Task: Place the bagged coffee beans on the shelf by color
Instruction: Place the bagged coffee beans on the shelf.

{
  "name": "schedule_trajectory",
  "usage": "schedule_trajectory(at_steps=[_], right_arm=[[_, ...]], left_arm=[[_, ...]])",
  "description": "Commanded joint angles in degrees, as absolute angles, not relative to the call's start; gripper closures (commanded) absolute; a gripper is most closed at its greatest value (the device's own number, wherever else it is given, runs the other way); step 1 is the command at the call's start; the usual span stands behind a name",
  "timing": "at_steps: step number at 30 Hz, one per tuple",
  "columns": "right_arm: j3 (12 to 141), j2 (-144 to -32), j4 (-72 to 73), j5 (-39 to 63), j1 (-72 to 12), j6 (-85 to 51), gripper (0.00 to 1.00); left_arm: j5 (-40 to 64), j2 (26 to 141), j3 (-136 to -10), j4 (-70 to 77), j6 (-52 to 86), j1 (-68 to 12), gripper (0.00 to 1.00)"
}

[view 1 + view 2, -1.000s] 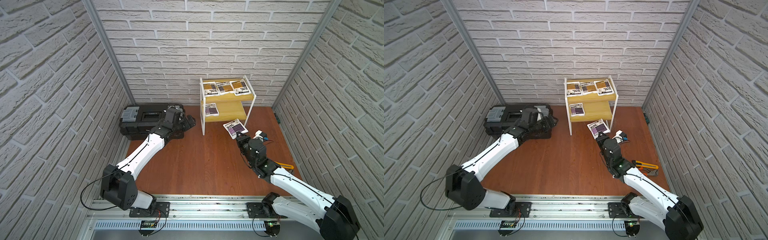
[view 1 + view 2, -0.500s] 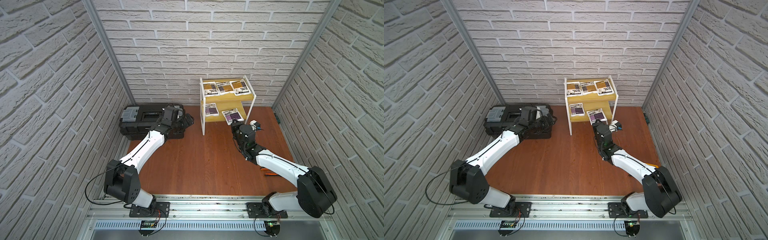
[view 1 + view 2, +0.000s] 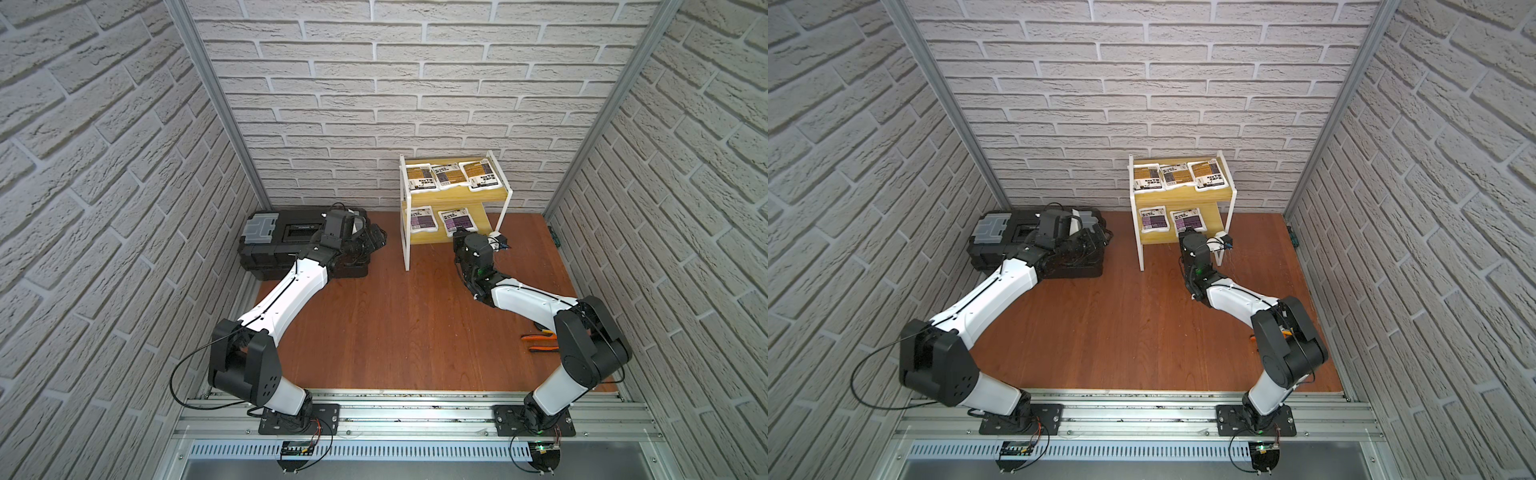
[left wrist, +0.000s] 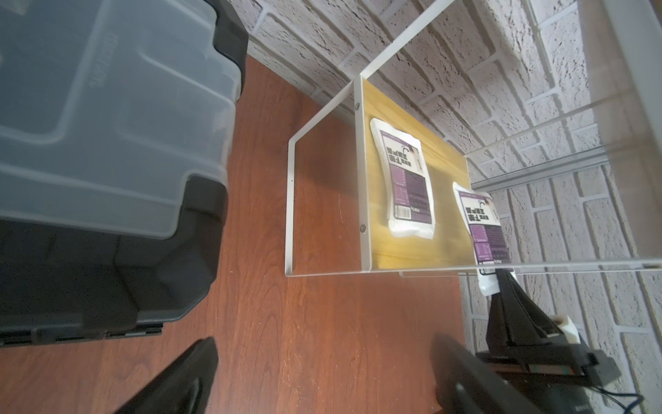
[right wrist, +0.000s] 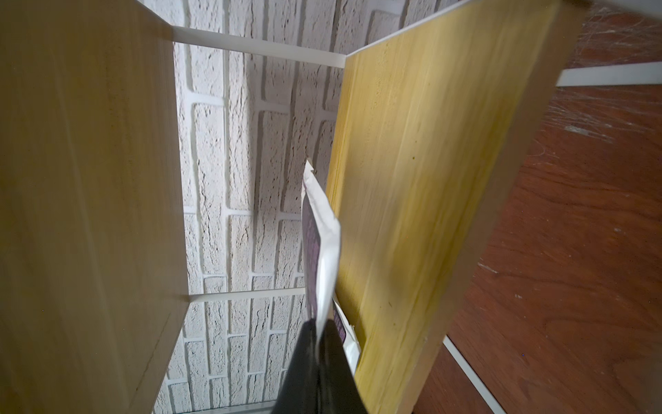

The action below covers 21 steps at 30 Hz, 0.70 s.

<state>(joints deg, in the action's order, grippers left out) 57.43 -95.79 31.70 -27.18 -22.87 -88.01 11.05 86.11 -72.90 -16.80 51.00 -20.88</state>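
The far end of the purple bag is hanging above the shelf's lower board, so my right gripper needs to keep holding the bag and go down about 3 cm first, until the bag lies flat on that board, before it opens to let go.
The shelf [image 3: 405,232] [image 3: 1138,232] stands at the back wall, seen in both top views. Three orange-brown bagged coffee beans [image 3: 446,175] lie side by side on its upper board. One purple bag [image 3: 421,219] [image 4: 408,179] lies on the lower board. Beside it a second purple bag [image 3: 456,219] [image 5: 320,251] [image 4: 483,229] stretches over that board, its near end past the front edge. My right gripper [image 3: 459,233] [image 5: 317,324] is shut on that end. My left gripper [image 3: 380,239] [image 4: 322,358] hovers open and empty by the toolbox, left of the shelf.
A black toolbox [image 3: 291,241] [image 4: 107,143] with grey see-through lids sits at the back left, under my left wrist. Orange-handled pliers [image 3: 540,343] lie on the wooden table near the right wall. Brick walls close in on three sides.
My right gripper has carried the purple bag from the air in front of the shelf in over the lower board. The left arm has barely shifted.
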Motion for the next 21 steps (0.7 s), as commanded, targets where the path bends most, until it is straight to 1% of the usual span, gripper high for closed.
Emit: schedule_trajectory(at_steps=[1,21], right_arm=[[60.21,-97.12,34.94,-27.93,-22.11,-88.87,0.97],[69.06,-107.03,30.85,-26.21,-20.23,-91.19,0.97]], left_arm=[[11.63,86.31,-74.44,-16.6,49.68,-20.34,0.02],[11.71,86.08,-73.79,-17.01,50.01,-20.38,0.01]])
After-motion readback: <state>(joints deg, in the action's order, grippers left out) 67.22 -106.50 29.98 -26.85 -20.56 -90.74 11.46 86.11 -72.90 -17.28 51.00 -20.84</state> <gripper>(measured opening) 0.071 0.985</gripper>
